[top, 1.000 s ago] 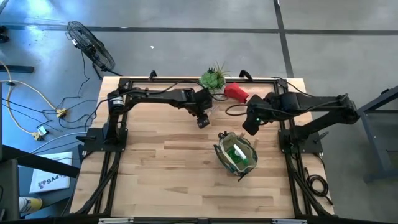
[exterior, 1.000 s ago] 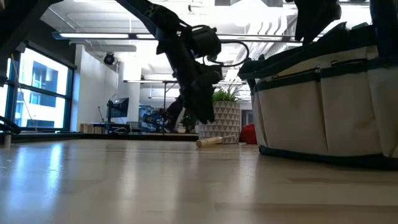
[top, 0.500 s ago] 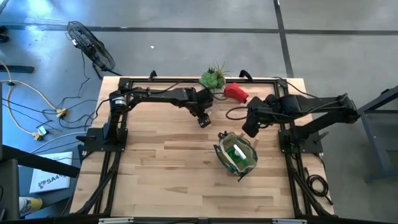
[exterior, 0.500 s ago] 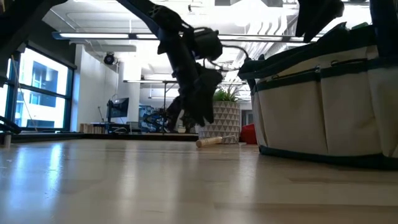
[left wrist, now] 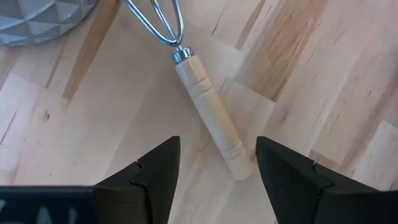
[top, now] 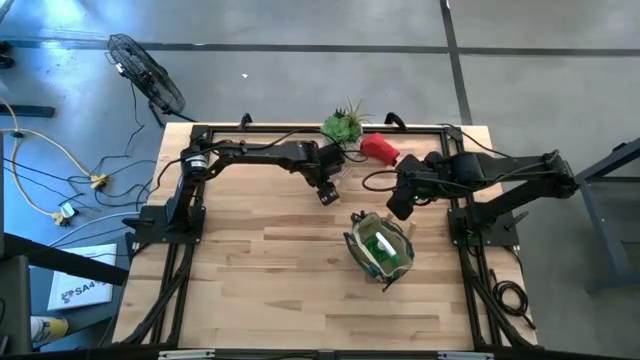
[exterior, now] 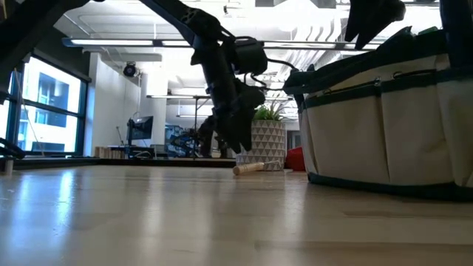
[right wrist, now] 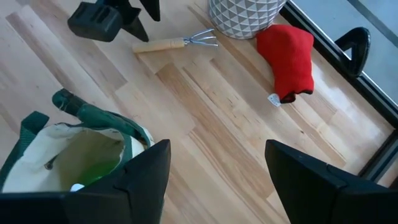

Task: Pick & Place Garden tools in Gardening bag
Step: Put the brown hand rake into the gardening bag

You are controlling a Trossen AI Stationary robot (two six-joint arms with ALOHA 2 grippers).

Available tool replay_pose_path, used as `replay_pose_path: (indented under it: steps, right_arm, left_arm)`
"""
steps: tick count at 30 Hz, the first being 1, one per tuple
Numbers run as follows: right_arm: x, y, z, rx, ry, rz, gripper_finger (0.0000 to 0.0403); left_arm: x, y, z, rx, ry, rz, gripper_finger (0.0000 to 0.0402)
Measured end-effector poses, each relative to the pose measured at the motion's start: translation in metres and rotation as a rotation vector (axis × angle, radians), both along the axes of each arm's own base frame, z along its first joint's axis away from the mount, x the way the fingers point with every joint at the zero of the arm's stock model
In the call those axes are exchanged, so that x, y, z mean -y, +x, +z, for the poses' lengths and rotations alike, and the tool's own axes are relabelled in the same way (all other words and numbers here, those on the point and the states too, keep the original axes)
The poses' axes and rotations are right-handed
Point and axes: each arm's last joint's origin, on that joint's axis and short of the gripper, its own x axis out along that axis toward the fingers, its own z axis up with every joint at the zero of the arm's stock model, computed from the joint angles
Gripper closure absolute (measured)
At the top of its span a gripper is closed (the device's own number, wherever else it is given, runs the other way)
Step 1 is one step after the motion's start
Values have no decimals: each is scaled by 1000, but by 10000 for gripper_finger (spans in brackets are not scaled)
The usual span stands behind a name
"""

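Note:
The rake needs to go away in the gardening bag, so my left gripper will grab the rake's wooden handle [left wrist: 214,118] next.
The wooden-handled tool [left wrist: 208,118], a small rake with silver tines, lies flat on the table by the white plant pot [left wrist: 37,18]. My left gripper [top: 326,192] hangs open just above it, a finger on either side of the handle's free end [left wrist: 239,165], touching nothing; the low view [exterior: 233,140] shows it clear of the tool [exterior: 251,168]. The tan gardening bag [top: 352,240] stands at mid-table, something green [top: 380,250] inside it. The red soft item [top: 379,149] lies at the far edge. My right gripper [top: 397,205] is open and empty, above the table just beyond the bag.
The spiky plant in its white pot [top: 343,127] stands at the far edge, close to the tool and my left gripper. A black frame rail [right wrist: 354,46] runs along the far edge beside the red item [right wrist: 287,59]. Bare wood [top: 260,260] lies left of the bag.
My right gripper has shifted a little toward the table's left, staying open above the far side of the bag. My left gripper stays open over the tool's handle.

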Motion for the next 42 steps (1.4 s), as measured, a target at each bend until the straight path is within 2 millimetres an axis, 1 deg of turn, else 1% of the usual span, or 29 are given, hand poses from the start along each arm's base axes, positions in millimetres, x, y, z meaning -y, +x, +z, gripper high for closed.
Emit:
replay_pose_path:
  steps: [3,6,8,10,13,15,17,19,21,24,27,30,32,33,37,42]
  right_arm:
    - [0,0,0,3,0,0,149]
    - [0,0,0,4,1,0,149]
    - [0,0,0,4,0,0,149]
    - [0,0,0,4,1,0,149]
    - [0,0,0,4,1,0,149]
    - [0,0,0,4,1,0,149]
    - [0,0,0,7,4,-7,149]
    - [0,0,0,11,7,-15,149]
    - [0,0,0,11,8,-16,149]
    - [-1,0,0,12,9,-14,149]
    - [-2,0,0,13,9,-7,149]
    - [-5,0,0,14,11,1,149]
    - [-6,0,0,17,13,1,149]
    - [-7,0,0,20,13,-1,149]
    - [-12,-1,0,22,11,15,149]
    - [-21,-2,0,36,22,27,149]
  left_arm:
    - [0,0,0,0,0,0,194]
    - [2,5,-8,-2,2,-6,194]
    - [5,4,-10,-14,-8,-16,194]
    - [7,9,-13,5,-3,-24,194]
    - [8,7,-22,-39,-18,-26,194]
    - [9,12,-25,-19,-13,-28,194]
    - [9,9,-26,-47,-15,-23,194]
    - [8,12,-30,-37,-11,-23,194]
    - [9,10,-34,-69,-20,-23,194]
    - [8,12,-38,-66,-2,-16,194]
    - [9,10,-41,-98,-8,-17,200]
    - [8,11,-45,-114,-4,-14,224]
    - [8,10,-46,-123,-1,-13,251]
    - [8,10,-49,-131,0,-14,268]
    - [7,10,-50,-143,-1,-15,347]
    - [7,9,-51,-167,51,-13,345]
